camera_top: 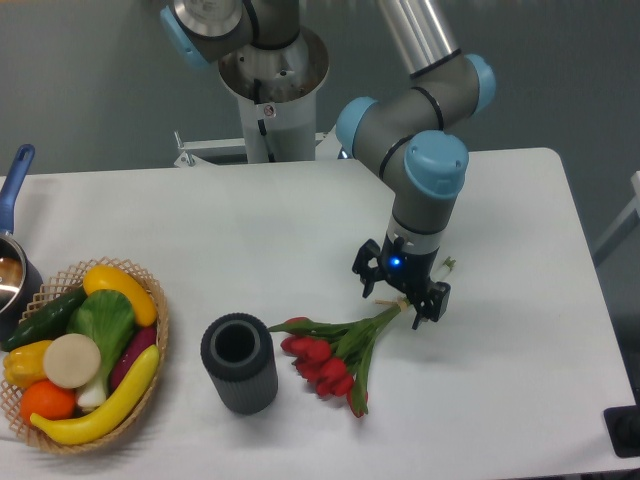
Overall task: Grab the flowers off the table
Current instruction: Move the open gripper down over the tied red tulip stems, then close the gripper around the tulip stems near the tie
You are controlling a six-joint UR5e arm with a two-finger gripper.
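My gripper should next pick up the red tulips [322, 364] from the table by their green stems.
The flowers [330, 360], a bunch of red tulips with green stems and leaves, lie flat on the white table [520, 330]. The red heads point to the lower left and the stems run up to the right. My gripper [397, 303] points down over the stem end of the bunch. Its jaws are open, one finger on each side of the stems, low near the tabletop. The stem tips [446, 265] stick out behind the gripper. I cannot tell whether the fingers touch the stems.
A dark grey cylindrical vase [238, 362] stands just left of the tulip heads. A wicker basket [152, 345] of toy vegetables sits at the front left, with a blue-handled pot [14, 265] behind it. The robot base [270, 90] stands at the table's back edge.
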